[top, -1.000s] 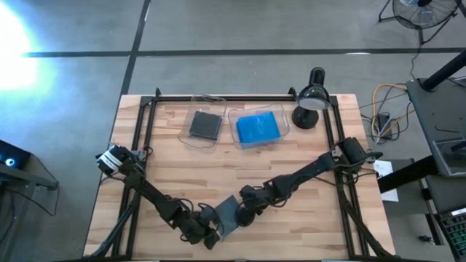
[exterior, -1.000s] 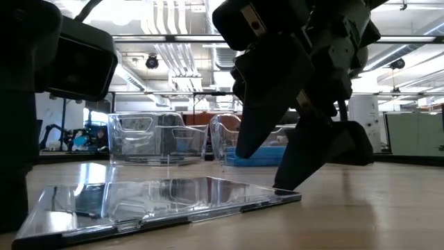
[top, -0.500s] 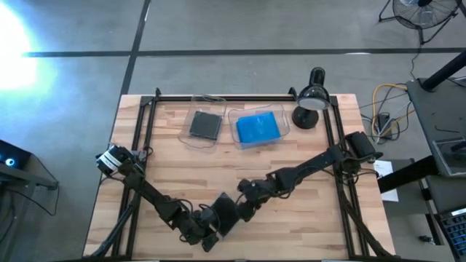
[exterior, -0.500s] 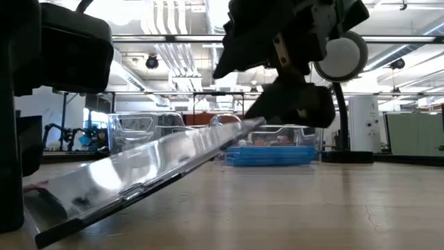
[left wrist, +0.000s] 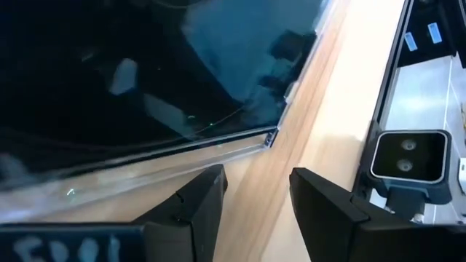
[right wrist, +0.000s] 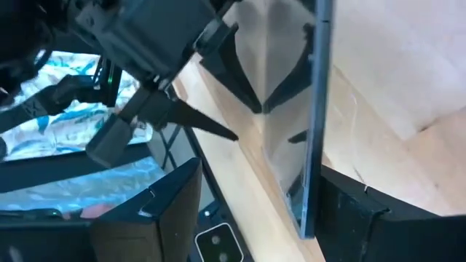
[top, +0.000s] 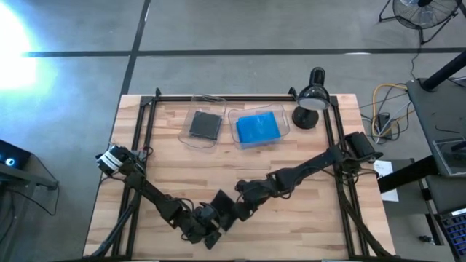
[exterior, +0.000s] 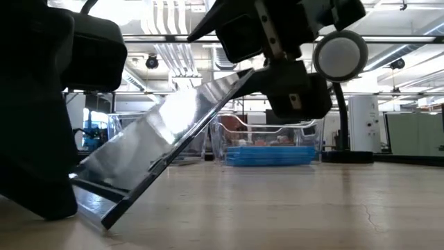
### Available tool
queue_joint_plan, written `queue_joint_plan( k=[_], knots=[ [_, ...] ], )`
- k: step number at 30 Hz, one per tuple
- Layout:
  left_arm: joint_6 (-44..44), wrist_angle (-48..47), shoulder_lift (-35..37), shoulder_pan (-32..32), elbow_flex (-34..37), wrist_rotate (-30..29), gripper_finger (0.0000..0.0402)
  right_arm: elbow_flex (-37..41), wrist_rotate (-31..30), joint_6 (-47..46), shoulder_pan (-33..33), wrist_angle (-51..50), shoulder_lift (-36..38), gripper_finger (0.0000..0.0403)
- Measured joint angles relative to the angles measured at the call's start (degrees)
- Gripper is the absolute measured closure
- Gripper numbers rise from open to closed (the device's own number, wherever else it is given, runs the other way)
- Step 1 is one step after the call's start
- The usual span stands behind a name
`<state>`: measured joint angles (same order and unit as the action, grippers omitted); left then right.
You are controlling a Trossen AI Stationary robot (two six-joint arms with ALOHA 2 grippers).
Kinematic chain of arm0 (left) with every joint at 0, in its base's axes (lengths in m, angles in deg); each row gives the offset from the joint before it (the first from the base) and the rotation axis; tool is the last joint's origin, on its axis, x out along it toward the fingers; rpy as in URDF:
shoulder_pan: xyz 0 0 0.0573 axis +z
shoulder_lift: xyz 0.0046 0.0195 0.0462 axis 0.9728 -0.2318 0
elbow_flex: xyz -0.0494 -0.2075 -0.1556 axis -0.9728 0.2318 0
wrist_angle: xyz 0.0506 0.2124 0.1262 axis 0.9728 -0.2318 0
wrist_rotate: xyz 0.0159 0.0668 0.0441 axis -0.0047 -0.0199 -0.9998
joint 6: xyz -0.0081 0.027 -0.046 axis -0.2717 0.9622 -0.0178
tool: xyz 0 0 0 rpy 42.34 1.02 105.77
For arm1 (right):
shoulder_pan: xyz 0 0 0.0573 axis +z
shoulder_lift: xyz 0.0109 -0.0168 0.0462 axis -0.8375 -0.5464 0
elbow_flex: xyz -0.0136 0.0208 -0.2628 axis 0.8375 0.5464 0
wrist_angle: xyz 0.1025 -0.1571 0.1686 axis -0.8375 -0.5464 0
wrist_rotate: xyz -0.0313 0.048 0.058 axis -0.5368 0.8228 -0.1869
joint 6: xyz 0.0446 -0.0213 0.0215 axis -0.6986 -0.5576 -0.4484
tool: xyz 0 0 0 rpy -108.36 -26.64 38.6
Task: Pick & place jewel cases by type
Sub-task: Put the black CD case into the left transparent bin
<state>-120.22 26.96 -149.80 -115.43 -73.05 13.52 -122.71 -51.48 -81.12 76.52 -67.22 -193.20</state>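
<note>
I will grab this dark jewel case by its raised edge [top: 231, 207] with my right gripper, so that I can sort it into the clear bin with the other dark case [top: 204, 125].
A dark jewel case [top: 222, 206] stands steeply tilted near the table's near edge. Its lower edge [exterior: 97, 208] is on the wood and its upper edge [exterior: 239, 75] is raised. My right gripper [top: 234, 209] is open at the raised edge, to the case's right. My left gripper [top: 210, 222] is open, low on the table at the case's lower edge, with its fingers [left wrist: 200, 207] just short of the case's corner [left wrist: 273, 138]. Another dark case [top: 205, 125] lies in the left clear bin, and blue cases [top: 258, 127] lie in the right bin. My right gripper [right wrist: 258, 171] is open, and the case's raised edge [right wrist: 314, 145] runs edge-on between its fingers, close to one finger [right wrist: 357, 211]. It comes level from the table's right and props the case up, tilted. My left gripper [left wrist: 258, 182]: I cannot tell whether it touches the case's lower edge.
Two clear bins [top: 191, 135] [top: 285, 124] sit side by side at the far middle of the table, with a black desk lamp [top: 312, 102] to their right. Bare wood lies between the bins and the grippers. A black frame rail [top: 142, 138] runs along the table's sides.
My right gripper has moved toward the table's left and upward, tipping the dark case from lying flat to a steep tilt. The case's right edge rose while its edge by the left gripper stayed on the table.
</note>
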Motion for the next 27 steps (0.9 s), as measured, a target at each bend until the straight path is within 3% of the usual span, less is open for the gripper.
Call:
queue_joint_plan(
  k=[3, 6, 11, 15, 19, 22, 24, 27],
  knots=[
    [0.10, -0.06, 0.00, 0.01, 0.00, -0.35, 0.0255, 0.02, -1.26, -0.24, -0.03, -0.15, 0.00, 0.0189],
    [0.11, -0.07, 0.13, -0.15, 0.02, -0.66, 0.0255, 0.02, -1.79, -0.13, -0.62, -0.58, 0.00, 0.0219],
    [-1.12, -0.59, 2.24, -2.71, -0.15, -2.42, 0.0255, 0.06, -2.06, 3.65, -2.28, -3.76, 0.02, 0.0319],
    [-4.18, -6.72, 7.19, -7.30, -0.10, -8.69, 0.0255, -0.47, 1.22, 12.18, -5.32, -5.38, 0.90, 0.0385],
    [-16.62, -20.95, 14.28, -12.84, 0.23, -19.21, 0.0255, -4.68, 0.37, 23.00, -10.57, -15.30, 3.47, 0.0390],
    [-36.16, -35.45, 18.31, -15.74, 0.09, -30.35, 0.0255, -8.86, 0.24, 28.79, -15.23, -20.39, 5.58, 0.0390],
    [-49.62, -44.66, 19.14, -16.33, 0.59, -34.77, 0.0255, -10.89, 0.83, 29.89, -17.76, -21.31, 6.72, 0.0390],
    [-51.50, -40.53, 21.56, -13.15, 2.28, -37.50, 0.0255, -12.54, 2.19, 29.72, -20.02, -20.80, 7.89, 0.0391]
  ],
)
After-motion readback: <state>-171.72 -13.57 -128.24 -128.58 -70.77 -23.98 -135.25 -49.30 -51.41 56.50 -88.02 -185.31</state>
